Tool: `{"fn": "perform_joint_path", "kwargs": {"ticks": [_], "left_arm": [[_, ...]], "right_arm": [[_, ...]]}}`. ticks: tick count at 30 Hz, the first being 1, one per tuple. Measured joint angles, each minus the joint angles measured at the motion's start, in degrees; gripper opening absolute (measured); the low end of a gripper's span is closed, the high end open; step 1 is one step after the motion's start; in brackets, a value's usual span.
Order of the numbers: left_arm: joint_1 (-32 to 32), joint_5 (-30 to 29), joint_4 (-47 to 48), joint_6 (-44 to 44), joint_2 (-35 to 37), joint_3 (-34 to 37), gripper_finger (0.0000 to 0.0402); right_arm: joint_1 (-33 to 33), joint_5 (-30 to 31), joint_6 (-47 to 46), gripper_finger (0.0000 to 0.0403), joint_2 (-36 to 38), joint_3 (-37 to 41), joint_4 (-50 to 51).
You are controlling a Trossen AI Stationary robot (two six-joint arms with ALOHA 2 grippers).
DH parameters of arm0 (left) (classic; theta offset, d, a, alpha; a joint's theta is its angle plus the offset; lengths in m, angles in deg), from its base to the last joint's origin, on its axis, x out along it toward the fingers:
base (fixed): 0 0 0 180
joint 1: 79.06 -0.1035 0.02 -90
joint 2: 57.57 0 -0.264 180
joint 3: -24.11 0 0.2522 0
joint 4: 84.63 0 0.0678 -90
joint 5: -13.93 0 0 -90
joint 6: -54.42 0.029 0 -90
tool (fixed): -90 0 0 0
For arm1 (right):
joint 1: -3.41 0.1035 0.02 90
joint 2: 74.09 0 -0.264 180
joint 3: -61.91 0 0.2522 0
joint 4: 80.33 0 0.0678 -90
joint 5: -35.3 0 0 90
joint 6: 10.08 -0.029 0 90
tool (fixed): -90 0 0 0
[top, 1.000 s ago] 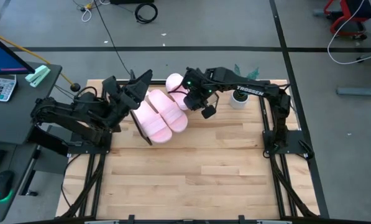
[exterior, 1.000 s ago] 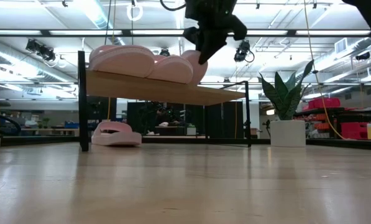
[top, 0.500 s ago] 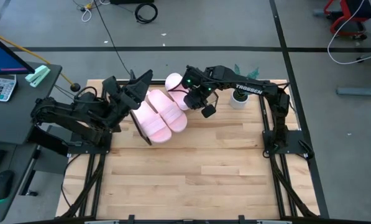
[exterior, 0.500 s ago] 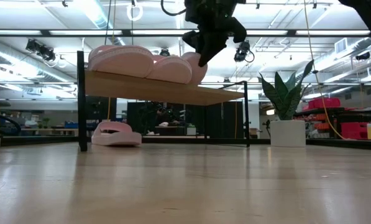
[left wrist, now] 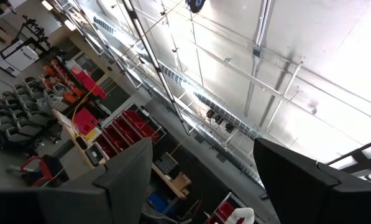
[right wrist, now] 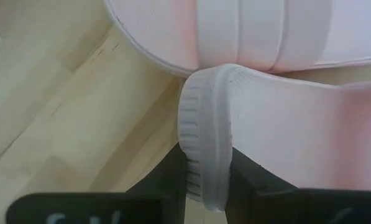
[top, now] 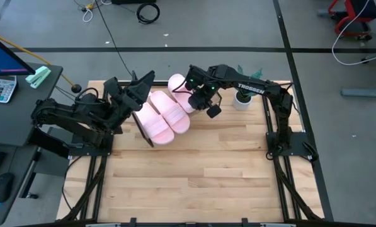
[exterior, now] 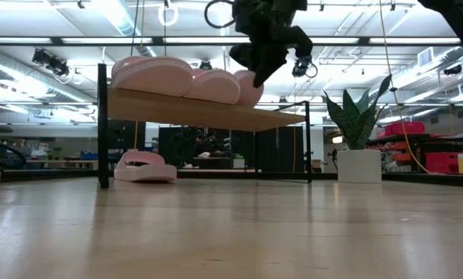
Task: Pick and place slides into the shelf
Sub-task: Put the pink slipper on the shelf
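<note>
The held slide is low over the shelf point(exterior: 204, 113), and its end is beside the neighbouring slide. The robot's right gripper needs to open.
Two pale pink slides point(top: 164, 118) lie side by side on the slanted wooden shelf point(exterior: 204, 113). At their right in the low view is a third slide point(exterior: 249, 87), on which my right gripper point(top: 198, 101) is shut from above. Another slide point(exterior: 144, 167) lies by its sole on the table under the shelf. My left gripper point(top: 140, 85) is open and empty over the shelf's left end, tipped up at the ceiling point(left wrist: 204, 174). My right gripper pinches the slide's ribbed sole rim point(right wrist: 204, 163) at one rounded end between its two fingers point(right wrist: 170, 179). The fingers come steeply from above. That end butts against the neighbouring slide point(right wrist: 253, 31) over the board; whether the held slide rests on the board I cannot tell.
A potted plant in a white pot point(exterior: 359, 151) stands at the table's far right, close behind my right arm. The shelf's black frame legs point(exterior: 103, 128) stand on the table. The near half of the tabletop point(top: 200, 176) is bare wood.
My right gripper has moved a little toward the table's right edge and slightly down, turning a bit, and the held slide has sunk closer to the shelf board beside the second slide.
</note>
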State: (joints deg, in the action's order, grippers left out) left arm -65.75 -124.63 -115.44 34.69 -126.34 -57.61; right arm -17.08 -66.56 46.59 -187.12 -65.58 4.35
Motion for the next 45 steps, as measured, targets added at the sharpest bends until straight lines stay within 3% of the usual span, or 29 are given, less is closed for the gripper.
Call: {"fn": "perform_joint_path", "kwargs": {"ticks": [7, 14, 26, 37, 40, 45], "left_arm": [[0.00, 0.00, 0.00, 0.00, -0.02, 0.00, 0.0286], [0.01, 0.00, 0.02, 0.00, -0.06, 0.00, 0.0286], [-0.06, -0.53, 0.65, 0.00, -0.07, 0.00, 0.0286], [-3.16, -0.72, 2.93, 1.07, 0.00, 0.00, 0.0286], [-4.97, -1.29, 6.59, 2.03, 1.47, -0.04, 0.0286], [-11.01, 2.86, 25.73, -8.24, 7.44, -0.04, 0.0286]], "right_arm": [[-0.07, -1.86, 0.16, 0.0082, 0.14, 2.40, -0.49], [-0.01, -2.63, -1.24, 0.0125, 0.50, 8.16, -2.57], [-0.11, -0.64, -3.50, 0.0217, 1.87, 5.90, -3.70], [2.08, 1.50, -6.24, 0.0253, 2.43, 5.81, -2.01], [3.11, 5.78, -6.96, 0.0254, 3.48, 5.79, -1.73], [3.89, 9.20, -10.66, 0.0251, 7.84, 5.77, -1.73]]}}
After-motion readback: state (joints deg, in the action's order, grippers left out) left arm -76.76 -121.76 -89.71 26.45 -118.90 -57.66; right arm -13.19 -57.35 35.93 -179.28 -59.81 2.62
